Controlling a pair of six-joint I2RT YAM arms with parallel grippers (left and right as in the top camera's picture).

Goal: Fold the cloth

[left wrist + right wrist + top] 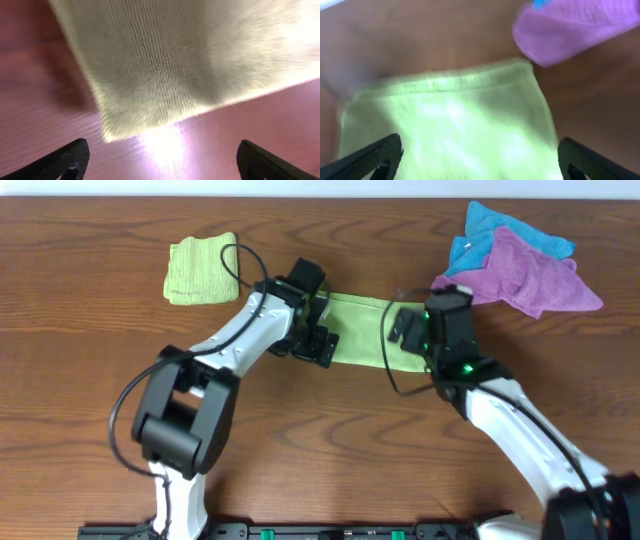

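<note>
The opposite end of the yellow-green cloth should stay free to fold, so my left gripper should close its fingers and press down on the yellow-green cloth at its end farthest from the purple cloth (159,111).
The cloth (362,330), a light yellow-green towel, lies folded into a strip in the middle of the table between the two arms. My left gripper (318,343) is open at the cloth's left end; in the left wrist view the cloth (175,65) fills the top and its corner lies ahead of the wide-apart fingers (162,162). My right gripper (408,327) is open over the cloth's right end; in the right wrist view the cloth (450,120) lies between the spread fingers (480,160). No tag shows.
Another green cloth (202,270), folded small, lies at the back left. A purple cloth (530,275) on a blue cloth (500,230) lies at the back right; the purple cloth (575,25) shows close beyond the towel's edge.
</note>
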